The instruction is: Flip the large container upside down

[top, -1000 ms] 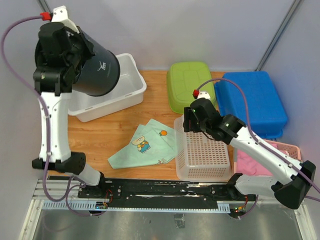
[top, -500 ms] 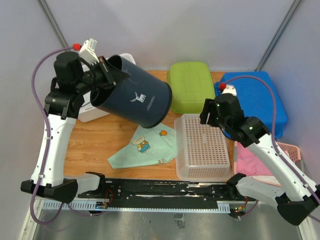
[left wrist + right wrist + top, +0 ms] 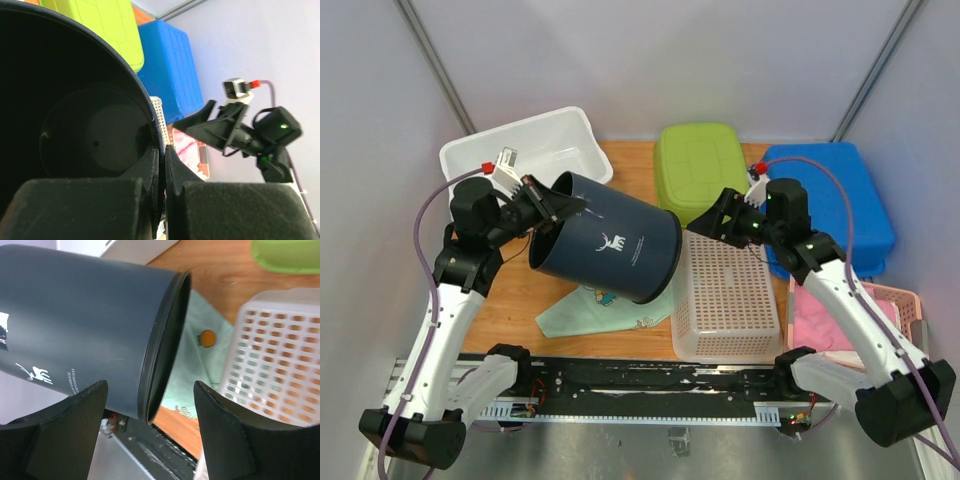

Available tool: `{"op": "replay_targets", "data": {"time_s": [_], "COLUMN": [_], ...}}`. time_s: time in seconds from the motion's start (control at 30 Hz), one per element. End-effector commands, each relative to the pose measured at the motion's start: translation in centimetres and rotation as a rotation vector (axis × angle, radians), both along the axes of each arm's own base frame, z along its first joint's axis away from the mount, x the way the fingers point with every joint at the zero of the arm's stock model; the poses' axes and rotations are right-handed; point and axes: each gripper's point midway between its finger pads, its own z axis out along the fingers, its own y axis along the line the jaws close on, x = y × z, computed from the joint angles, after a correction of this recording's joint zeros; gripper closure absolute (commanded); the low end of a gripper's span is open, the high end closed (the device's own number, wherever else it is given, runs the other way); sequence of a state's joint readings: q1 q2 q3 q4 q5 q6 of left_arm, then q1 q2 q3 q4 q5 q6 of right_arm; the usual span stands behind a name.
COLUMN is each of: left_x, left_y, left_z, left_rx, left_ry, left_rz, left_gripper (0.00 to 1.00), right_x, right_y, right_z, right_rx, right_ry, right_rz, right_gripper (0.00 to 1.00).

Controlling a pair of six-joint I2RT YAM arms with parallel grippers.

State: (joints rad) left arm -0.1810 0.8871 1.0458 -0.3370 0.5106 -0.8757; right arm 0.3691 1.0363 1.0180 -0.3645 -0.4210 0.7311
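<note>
The right gripper next needs to hold the large container point(image 3: 610, 250) by its base edge point(image 3: 676, 254). The left gripper already holds the edge of the opening, so the container will then be held at both ends and can be turned upside down.
The large container point(image 3: 610, 250) is a dark navy cylinder with a white deer print. It hangs on its side in the air above the table, mouth toward the left. My left gripper point(image 3: 555, 200) is shut on its rim: in the left wrist view the fingers point(image 3: 161, 150) pinch the wall, with the dark inside of the container point(image 3: 75, 125) beside them. My right gripper point(image 3: 715, 222) is open and empty just right of the container's base. In the right wrist view the fingertips point(image 3: 150, 385) straddle the base edge of the container point(image 3: 85, 325) without touching it.
A white tub point(image 3: 520, 150) stands at the back left, an upturned green tub point(image 3: 700, 170) and a blue tub point(image 3: 830, 200) at the back right. A white perforated basket point(image 3: 725, 295) and a pink basket point(image 3: 865, 320) stand right. A printed cloth point(image 3: 575, 315) lies under the container.
My left arm swung the container down and right, from over the white tub to above the cloth. My right gripper rose from the perforated basket to the container's base.
</note>
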Motion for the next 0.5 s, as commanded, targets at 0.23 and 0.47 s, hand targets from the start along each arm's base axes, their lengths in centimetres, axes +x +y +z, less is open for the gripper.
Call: {"op": "replay_targets", "data": {"time_s": [0.23,0.47], "left_x": [-1.7,-1.2], "left_y": [-0.4,0.0], "left_z": [9.2,8.3], "left_rx": [-0.126,-0.101], "left_ry": [-0.301,-0.282], "left_rz": [-0.038,-0.01], "left_gripper": [1.0,1.0], "right_x": [-1.6,-2.5], "right_y": [7.2,7.2], "right_z": [-0.1,2.1], "right_rx": [0.467,0.489], "right_ry": [0.105,0.04], "right_rz": [0.362,0.4], "right_gripper": [0.33,0.65]}}
